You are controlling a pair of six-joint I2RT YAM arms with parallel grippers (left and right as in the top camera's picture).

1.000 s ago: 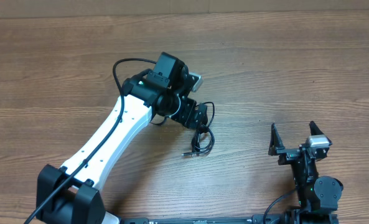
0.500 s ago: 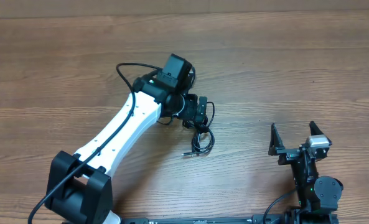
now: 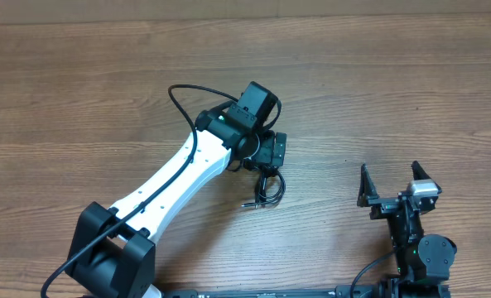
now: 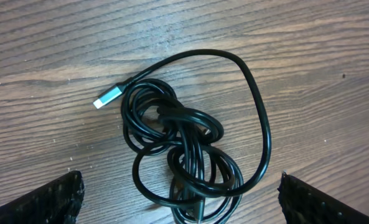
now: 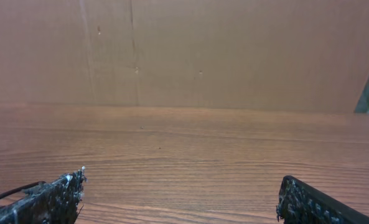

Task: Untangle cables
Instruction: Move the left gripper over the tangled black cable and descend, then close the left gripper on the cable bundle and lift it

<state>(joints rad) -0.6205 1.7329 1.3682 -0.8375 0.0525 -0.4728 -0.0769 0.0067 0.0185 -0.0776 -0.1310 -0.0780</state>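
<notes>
The left gripper grabs across the bundled middle of the knot of cables next, which leaves the outer loops and plug free for untangling.
The cables (image 4: 190, 146) lie as one knot of thin black loops on the wooden table, with a silver-tipped plug (image 4: 107, 96) sticking out at the upper left. My left gripper (image 4: 179, 177) hangs open just above the knot, one dark fingertip (image 4: 56, 199) on each side and nothing between them. From overhead, the left gripper (image 3: 268, 156) covers the top of the cables (image 3: 271, 190), and a plug end (image 3: 248, 204) points left below it. My right gripper (image 3: 389, 170) stands open and empty near the front right, well apart from the cables.
The wooden table (image 3: 394, 91) stretches around the knot. A brown cardboard wall (image 5: 234, 50) stands behind the table in the right wrist view. The left arm's own thick black cable (image 3: 187, 91) arcs over its white link.
The left arm has swung to the right and turned its wrist, so the gripper now sits more squarely over the cable knot. The right arm has not moved.
</notes>
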